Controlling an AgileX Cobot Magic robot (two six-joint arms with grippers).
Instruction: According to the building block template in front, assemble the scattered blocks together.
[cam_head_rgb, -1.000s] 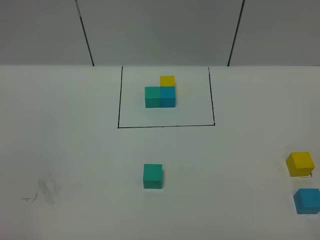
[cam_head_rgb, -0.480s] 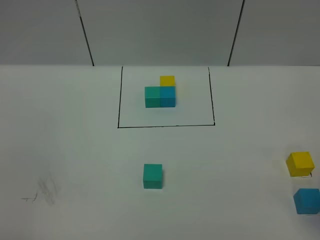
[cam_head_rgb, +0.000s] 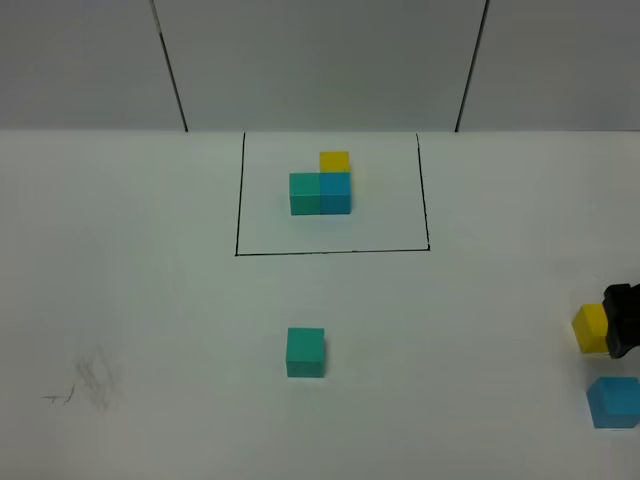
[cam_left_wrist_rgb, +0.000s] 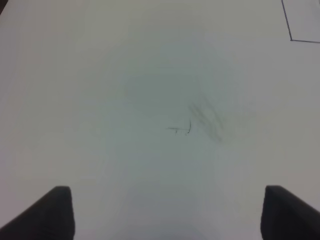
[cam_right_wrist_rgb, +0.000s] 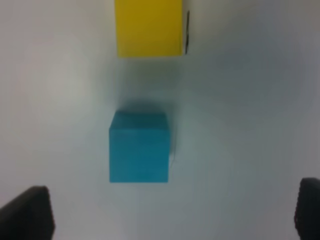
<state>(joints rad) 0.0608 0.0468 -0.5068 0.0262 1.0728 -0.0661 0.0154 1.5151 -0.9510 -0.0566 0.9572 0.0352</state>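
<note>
The blue cube is the next thing my right gripper will pick up, by its body (cam_head_rgb: 613, 402), to copy the template (cam_head_rgb: 320, 186) beside the teal cube.
The building block template (cam_head_rgb: 320, 186) is a teal, blue and yellow L inside a black drawn frame (cam_head_rgb: 238, 200) at the far middle. The loose teal-green cube (cam_head_rgb: 305, 352) sits alone in front of it. The loose yellow cube (cam_head_rgb: 591, 328) and blue cube (cam_head_rgb: 612, 402) sit at the right edge. My right gripper (cam_head_rgb: 622, 320) shows as a black part at the yellow cube's right side. In the right wrist view it (cam_right_wrist_rgb: 167, 215) is open, above the blue cube (cam_right_wrist_rgb: 139, 146), with the yellow cube (cam_right_wrist_rgb: 148, 27) beyond. My left gripper (cam_left_wrist_rgb: 172, 220) is open and empty over bare table.
A faint pencil smudge (cam_head_rgb: 85, 385) marks the white table at the front left and also shows in the left wrist view (cam_left_wrist_rgb: 200, 120). A grey panelled wall (cam_head_rgb: 320, 60) stands behind the table.
A black part of my right gripper has come in from the right edge and now covers the yellow cube's right side. The cubes have not moved.
</note>
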